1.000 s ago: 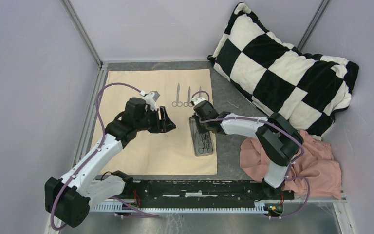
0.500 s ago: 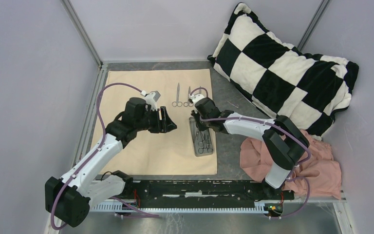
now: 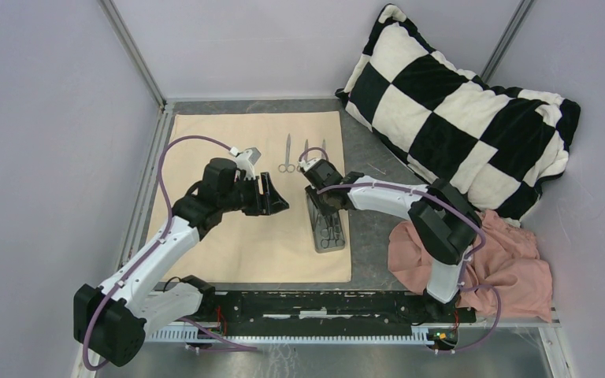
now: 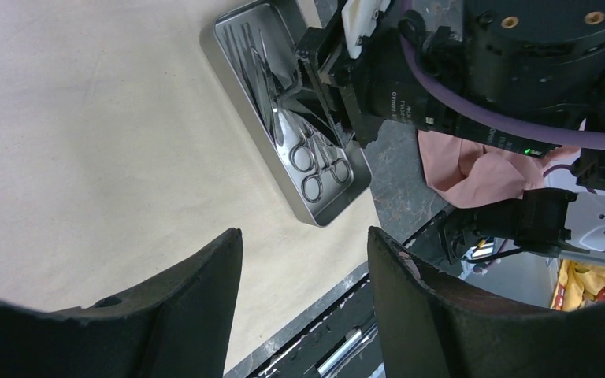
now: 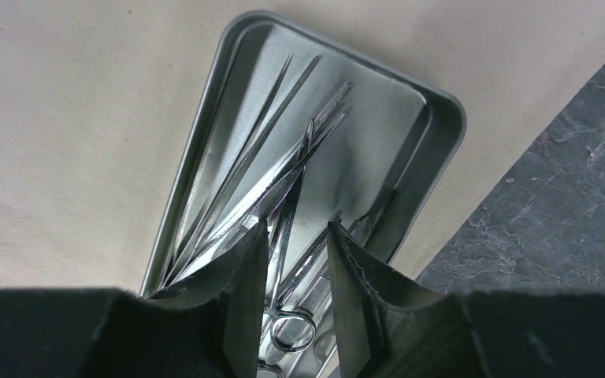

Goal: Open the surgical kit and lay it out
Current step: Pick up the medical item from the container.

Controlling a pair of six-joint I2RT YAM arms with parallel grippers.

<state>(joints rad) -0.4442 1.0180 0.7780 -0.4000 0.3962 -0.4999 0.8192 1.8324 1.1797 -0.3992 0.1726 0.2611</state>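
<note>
My right gripper grabs the ring-handled instrument [image 5: 291,327] across its thin stem next, between its tip and rings, since both its ends stay free for the handover to my left gripper.
The beige cloth wrap [image 3: 228,150] lies spread flat on the table. The grey metal tray [image 3: 319,246] sits on its right edge and holds several steel instruments [image 5: 283,189]. Three more instruments [image 3: 287,154] lie side by side at the cloth's far edge. My right gripper [image 3: 324,203] is down in the tray's far end. In the right wrist view it [image 5: 296,228] is narrowly open, its fingers [image 5: 244,276] straddling a ring-handled instrument [image 5: 291,327]. My left gripper [image 3: 277,197] hovers open and empty over the cloth [image 4: 87,118], left of the tray [image 4: 327,216].
A black-and-white checkered pillow [image 3: 457,102] leans at the back right. A pink cloth [image 3: 512,260] is heaped at the near right. Walls and a metal frame close in the left and far sides. The arms' base rail [image 3: 323,303] runs along the near edge.
My right gripper has turned slightly at the tray's far end and its forearm has swung a little. My left gripper has edged slightly to the right.
</note>
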